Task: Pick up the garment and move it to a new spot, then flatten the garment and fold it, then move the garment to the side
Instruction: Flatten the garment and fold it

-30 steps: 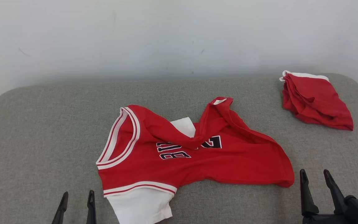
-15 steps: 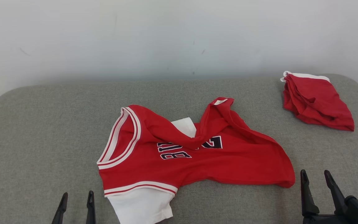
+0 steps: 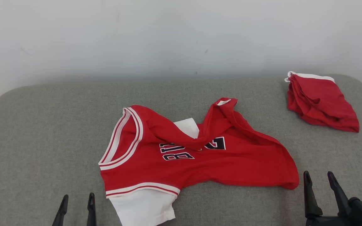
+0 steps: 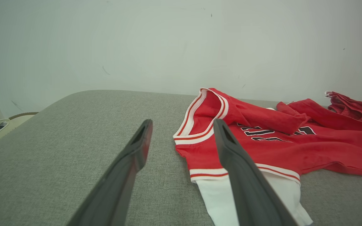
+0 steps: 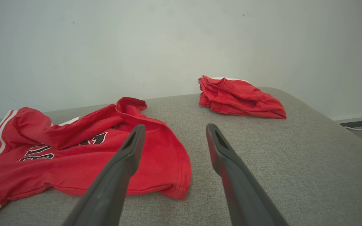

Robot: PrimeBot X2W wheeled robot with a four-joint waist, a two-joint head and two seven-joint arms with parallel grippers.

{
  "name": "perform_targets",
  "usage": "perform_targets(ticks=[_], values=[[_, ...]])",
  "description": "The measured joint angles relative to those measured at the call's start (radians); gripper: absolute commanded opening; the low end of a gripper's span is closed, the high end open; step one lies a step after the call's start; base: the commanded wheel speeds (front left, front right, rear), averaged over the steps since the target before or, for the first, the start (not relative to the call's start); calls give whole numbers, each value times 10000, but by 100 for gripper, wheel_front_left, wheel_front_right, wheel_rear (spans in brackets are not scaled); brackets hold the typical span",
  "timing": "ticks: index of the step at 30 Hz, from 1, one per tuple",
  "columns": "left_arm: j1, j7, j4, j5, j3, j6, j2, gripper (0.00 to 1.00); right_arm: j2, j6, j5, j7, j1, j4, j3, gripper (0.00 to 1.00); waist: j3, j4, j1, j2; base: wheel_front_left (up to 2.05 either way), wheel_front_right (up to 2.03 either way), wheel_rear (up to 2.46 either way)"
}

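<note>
I need to pinch the jersey's hem corner with my right gripper next, because the jersey lies slack on the tabletop and its hem corner curls up.
The garment is a red jersey with white trim, white sleeves and dark lettering, lying crumpled across the middle of the grey padded table; it also appears in the left wrist view and the right wrist view. Its collar faces left and its upper part is folded over the print. My left gripper stands open at the lower left, just left of the white sleeve, holding nothing. My right gripper stands open at the lower right, just right of the jersey's hem, holding nothing.
A second red garment lies bunched at the table's far right corner. A pale wall runs behind the table. Bare grey surface stretches to the left of the jersey and between the two garments.
</note>
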Motion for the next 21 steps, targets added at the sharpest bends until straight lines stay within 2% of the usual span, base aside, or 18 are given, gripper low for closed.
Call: perform_targets(ticks=[5, 13, 21], values=[[86, 0, 199, -245, -127, -176, 2, 100, 12, 0, 4, -4, 1, 173, -12, 100, 0, 3, 0, 0, 0, 0, 0], [410, 0, 1149, -523, -786, -598, 0, 100, -167, 0, 359, 105, -163, 1592, 86, 100, 150, 97, 0, -1, 0, 0, 0], [162, 0, 2550, -1321, -1779, -966, 0, 100, -403, 0, 639, 184, -1045, 2874, 445, 100, 453, 166, 0, 0, 0, 0, 0]])
